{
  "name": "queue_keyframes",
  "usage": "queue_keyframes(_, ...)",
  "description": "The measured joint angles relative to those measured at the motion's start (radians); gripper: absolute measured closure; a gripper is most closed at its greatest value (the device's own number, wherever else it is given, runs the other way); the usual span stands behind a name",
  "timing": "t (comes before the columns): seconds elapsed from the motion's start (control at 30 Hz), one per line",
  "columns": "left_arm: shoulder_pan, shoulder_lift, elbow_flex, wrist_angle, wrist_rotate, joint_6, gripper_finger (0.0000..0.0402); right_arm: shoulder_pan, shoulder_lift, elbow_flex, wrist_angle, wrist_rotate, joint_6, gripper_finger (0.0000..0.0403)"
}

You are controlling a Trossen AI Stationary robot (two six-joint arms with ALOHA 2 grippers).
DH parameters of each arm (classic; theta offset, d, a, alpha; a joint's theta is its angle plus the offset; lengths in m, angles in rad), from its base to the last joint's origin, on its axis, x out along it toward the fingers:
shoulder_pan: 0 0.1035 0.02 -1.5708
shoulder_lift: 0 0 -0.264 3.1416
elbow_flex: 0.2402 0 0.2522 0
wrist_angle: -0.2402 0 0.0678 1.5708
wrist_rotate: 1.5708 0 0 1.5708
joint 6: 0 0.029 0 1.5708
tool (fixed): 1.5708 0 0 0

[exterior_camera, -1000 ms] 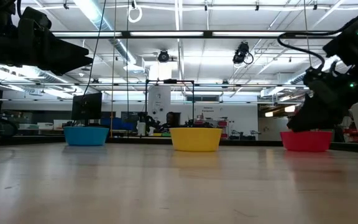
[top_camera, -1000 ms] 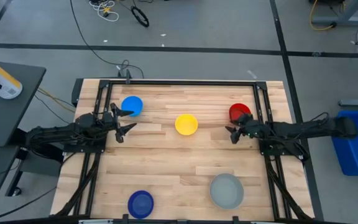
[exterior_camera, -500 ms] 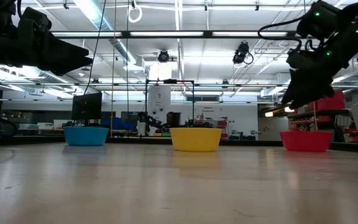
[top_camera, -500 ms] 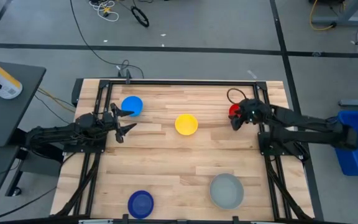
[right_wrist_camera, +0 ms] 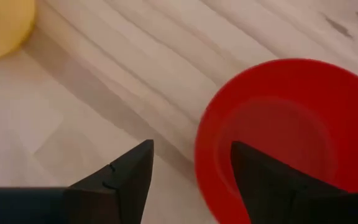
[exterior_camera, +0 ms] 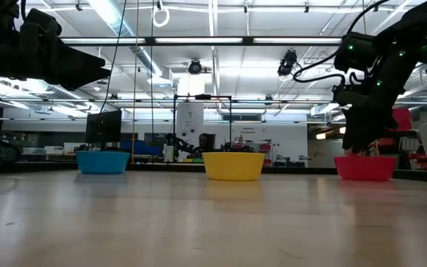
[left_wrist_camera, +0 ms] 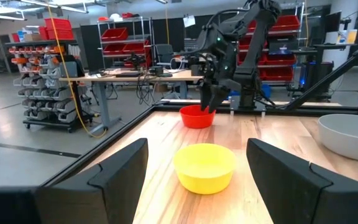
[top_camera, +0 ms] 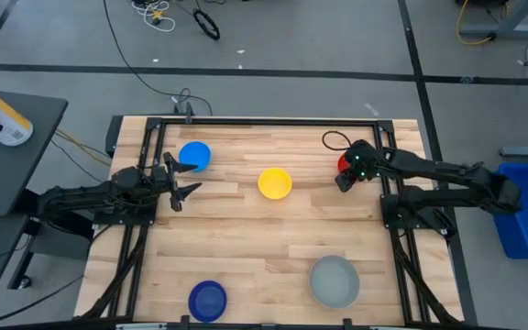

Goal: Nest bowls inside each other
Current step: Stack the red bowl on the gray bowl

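I should grab the red bowl's rim [right_wrist_camera: 199, 149] with my right gripper next. Then the red bowl can go inside the grey bowl.
Five bowls rest upright on their bases on the wooden table. The light blue bowl [top_camera: 194, 156] is far left, the yellow bowl [top_camera: 275, 182] is in the middle, and the red bowl [top_camera: 345, 162] is far right. The dark blue bowl [top_camera: 208, 300] and the larger grey bowl [top_camera: 335, 280] stand near the front edge. My right gripper [right_wrist_camera: 191, 152] is open and points steeply down just above the red bowl [right_wrist_camera: 291, 130]. One finger hangs over its hollow and the other outside its rim, without visible touch. My left gripper [top_camera: 189, 180] waits open and level beside the light blue bowl.
A black metal frame [top_camera: 264, 121] runs along the table's far edge and down both sides by the arm bases. Bare wood lies between the yellow bowl and the two front bowls. A blue bin [top_camera: 525, 215] stands off the table's right side.
My right gripper has swung toward the table's far edge and risen. It has then tipped from slanting downward to steeply downward over the red bowl's rim, with its fingers open throughout. No bowl has moved.
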Motion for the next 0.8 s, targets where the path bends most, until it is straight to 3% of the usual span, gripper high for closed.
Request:
queue_keyframes(0.4, 0.0, 0.0, 0.0, -0.007, 0.0, -0.004, 0.0123, -0.037, 0.072, 0.0, 0.039, 0.007, -0.028, 0.0188)
queue_keyframes(0.8, 0.0, 0.0, 0.0, -0.015, 0.02, -0.012, 0.0123, -0.036, 0.122, -0.025, 0.115, 0.006, -0.036, 0.0226)
